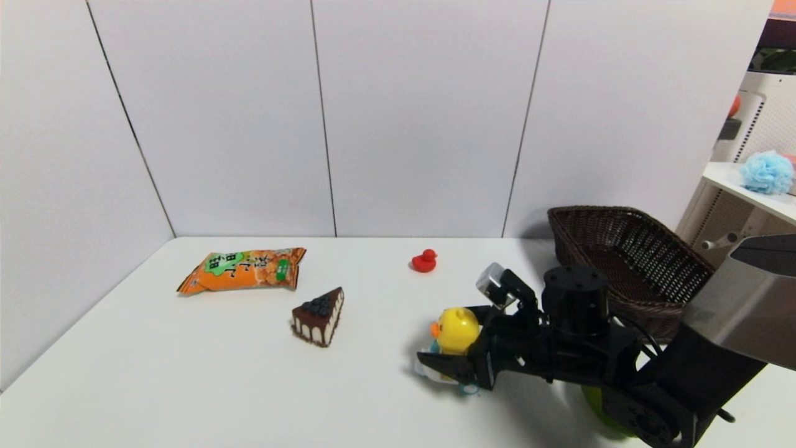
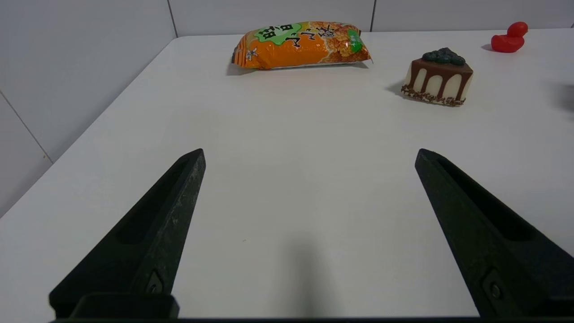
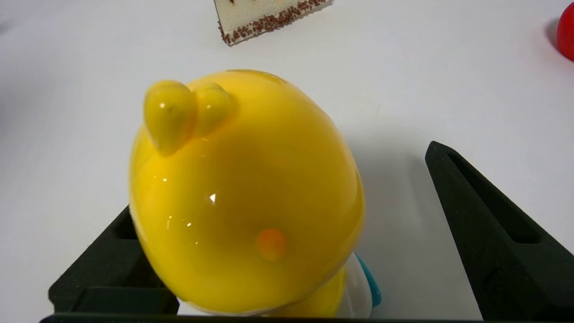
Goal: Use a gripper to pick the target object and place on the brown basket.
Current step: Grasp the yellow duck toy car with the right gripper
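Note:
Next, my right gripper grips the yellow duck toy by its narrower body just below the head (image 3: 317,298), since the duck's head is big and round.
The yellow duck toy (image 1: 457,328) with an orange beak and a white and blue base stands on the white table, left of the brown basket (image 1: 628,264). My right gripper (image 1: 443,335) is open, low at the table, with the duck between its fingers. In the right wrist view the duck (image 3: 242,197) fills the gap of the right gripper (image 3: 287,179): it lies against and hides one finger, and a clear gap separates it from the other finger (image 3: 475,215). My left gripper (image 2: 309,152) is open and empty above bare table, out of the head view.
A toy cake slice (image 1: 319,316), an orange snack bag (image 1: 244,269) and a small red duck (image 1: 424,261) lie on the table (image 1: 186,373). A green object (image 1: 600,414) sits under my right arm. White wall panels close the back and left. A shelf stands at the right.

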